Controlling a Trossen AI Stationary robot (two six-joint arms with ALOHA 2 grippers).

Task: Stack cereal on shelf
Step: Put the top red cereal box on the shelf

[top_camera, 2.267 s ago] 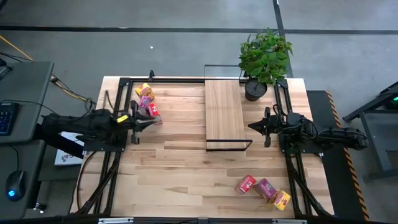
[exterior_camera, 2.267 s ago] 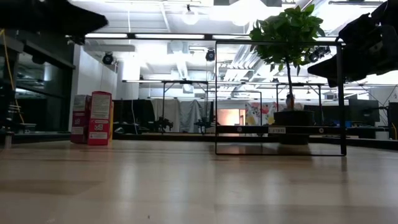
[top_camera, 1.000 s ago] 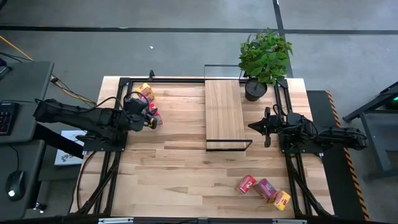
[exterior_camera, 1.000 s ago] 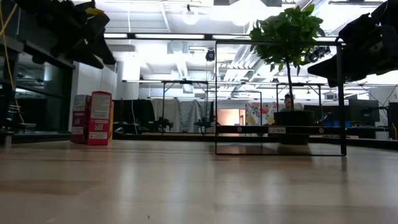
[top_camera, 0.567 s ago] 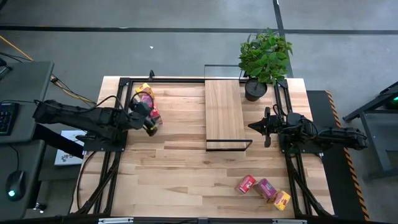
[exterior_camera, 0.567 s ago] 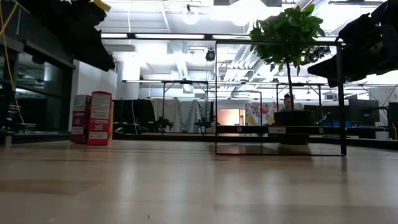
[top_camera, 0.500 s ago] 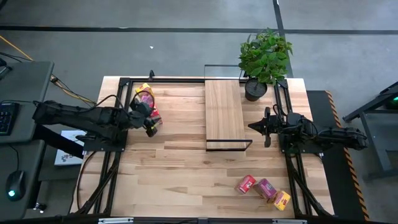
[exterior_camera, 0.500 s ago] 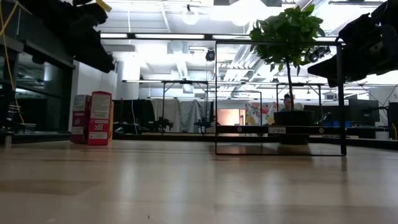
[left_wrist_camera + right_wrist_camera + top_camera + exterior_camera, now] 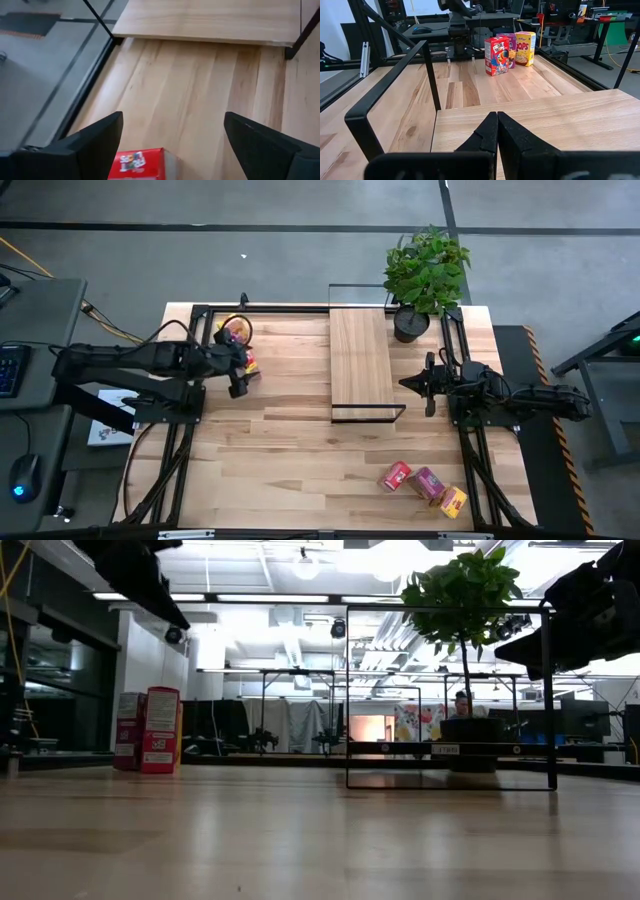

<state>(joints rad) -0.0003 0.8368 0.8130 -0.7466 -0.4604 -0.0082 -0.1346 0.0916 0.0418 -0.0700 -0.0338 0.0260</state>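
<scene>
My left gripper takes the red box by its top end (image 9: 135, 163) next, to stack it on the shelf.
Three cereal boxes stand on their bases at the table's far left: yellow (image 9: 229, 328), pink-purple (image 9: 241, 336) and red (image 9: 251, 365). They also show in the right wrist view, where the red box (image 9: 496, 55) is nearest. Three more boxes lie at the near right: red (image 9: 396, 476), pink-purple (image 9: 428, 483) and yellow (image 9: 453, 501). The shelf plank (image 9: 360, 360) lies mid-table. My left gripper (image 9: 240, 377) is open above the far-left boxes; the red box (image 9: 137, 163) shows between its fingers, untouched. My right gripper (image 9: 405, 383) is shut and empty beside the plank's right edge.
A potted plant (image 9: 424, 275) stands at the far right corner, just right of the plank's far end. Black frame rails (image 9: 200, 310) run along the table's left and right sides. Bare tabletop (image 9: 300, 460) lies between the two groups of boxes.
My left gripper has moved a little to the right, above the far-left boxes. The boxes have stayed where they were.
</scene>
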